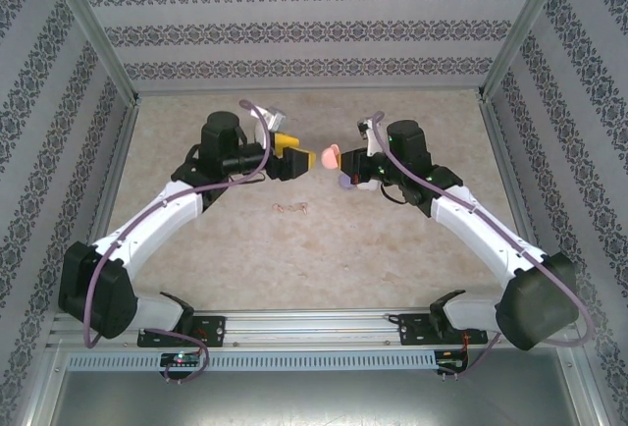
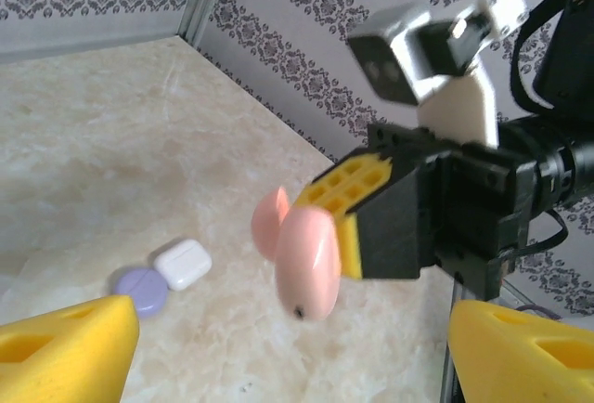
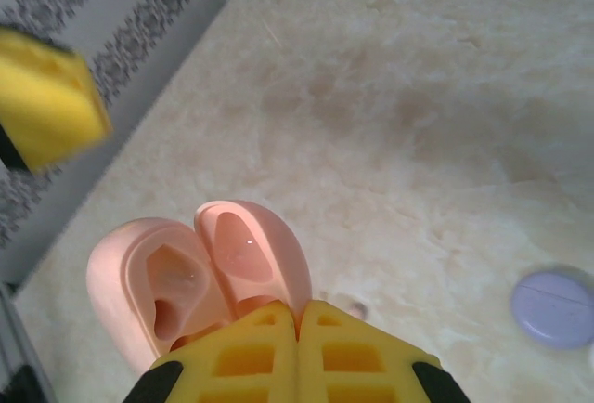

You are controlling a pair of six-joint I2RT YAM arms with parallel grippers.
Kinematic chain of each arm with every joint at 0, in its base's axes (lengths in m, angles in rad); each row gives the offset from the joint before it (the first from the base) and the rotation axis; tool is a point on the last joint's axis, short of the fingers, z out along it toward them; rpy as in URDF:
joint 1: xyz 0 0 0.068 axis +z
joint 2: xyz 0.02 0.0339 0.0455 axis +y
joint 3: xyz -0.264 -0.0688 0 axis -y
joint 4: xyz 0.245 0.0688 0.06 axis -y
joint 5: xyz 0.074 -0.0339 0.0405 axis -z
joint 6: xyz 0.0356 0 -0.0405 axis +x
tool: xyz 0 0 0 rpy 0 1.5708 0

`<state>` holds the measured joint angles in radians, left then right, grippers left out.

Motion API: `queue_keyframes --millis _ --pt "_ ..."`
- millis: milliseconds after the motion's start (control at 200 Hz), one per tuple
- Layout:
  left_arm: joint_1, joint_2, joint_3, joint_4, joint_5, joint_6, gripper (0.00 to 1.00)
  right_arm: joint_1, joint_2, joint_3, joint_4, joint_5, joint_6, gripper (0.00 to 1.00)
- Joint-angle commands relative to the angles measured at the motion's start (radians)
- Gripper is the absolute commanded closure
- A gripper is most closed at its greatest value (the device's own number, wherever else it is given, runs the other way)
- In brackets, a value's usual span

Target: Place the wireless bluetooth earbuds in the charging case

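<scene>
The left gripper should reach the open charging case (image 1: 331, 157) (image 2: 304, 259) and grab the outer sides of its slotted half, so the hollows stay free for putting in the earbuds.
My right gripper (image 3: 299, 315) is shut on the hinge end of a pink charging case (image 3: 200, 268) and holds it above the table. The case stands open, showing its two hollow halves. In the left wrist view the same case (image 2: 304, 259) hangs from the right gripper (image 2: 345, 201). My left gripper (image 2: 292, 333) faces it from a short way off, open, with nothing between its yellow fingers (image 2: 70, 347). From above, the two grippers (image 1: 294, 153) (image 1: 345, 163) almost meet over the table's far half. Small pale earbuds (image 1: 291, 208) lie on the table nearer the arms.
A round purple case (image 2: 141, 290) and a white case (image 2: 183, 263) lie shut side by side on the marble table (image 2: 93, 143), under the right gripper. Patterned walls (image 1: 294, 24) close off the back and both sides.
</scene>
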<state>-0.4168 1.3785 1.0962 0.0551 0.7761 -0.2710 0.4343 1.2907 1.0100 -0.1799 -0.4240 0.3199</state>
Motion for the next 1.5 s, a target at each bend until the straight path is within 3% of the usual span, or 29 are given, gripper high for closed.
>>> queue_keyframes --millis 0,240,470,714,1119,1379,1494 --pt "0.011 0.084 0.123 -0.279 0.083 0.192 0.14 -0.001 0.027 0.057 -0.126 0.032 -0.172 1.0" --pt "0.012 0.334 0.431 -0.72 0.187 0.463 0.13 -0.001 0.083 0.142 -0.225 0.051 -0.297 1.0" --pt "0.012 0.475 0.603 -0.937 0.299 0.599 0.22 0.0 0.094 0.168 -0.272 0.052 -0.341 1.0" --pt "0.012 0.528 0.641 -0.957 0.376 0.612 0.26 0.015 0.104 0.179 -0.282 0.047 -0.347 1.0" --pt "-0.002 0.584 0.666 -0.964 0.388 0.614 0.32 0.046 0.141 0.215 -0.274 0.039 -0.337 1.0" --pt "-0.003 0.603 0.696 -0.997 0.403 0.64 0.43 0.052 0.159 0.222 -0.274 0.043 -0.34 1.0" --pt "-0.002 0.615 0.714 -1.027 0.411 0.665 0.53 0.052 0.162 0.223 -0.276 0.046 -0.342 1.0"
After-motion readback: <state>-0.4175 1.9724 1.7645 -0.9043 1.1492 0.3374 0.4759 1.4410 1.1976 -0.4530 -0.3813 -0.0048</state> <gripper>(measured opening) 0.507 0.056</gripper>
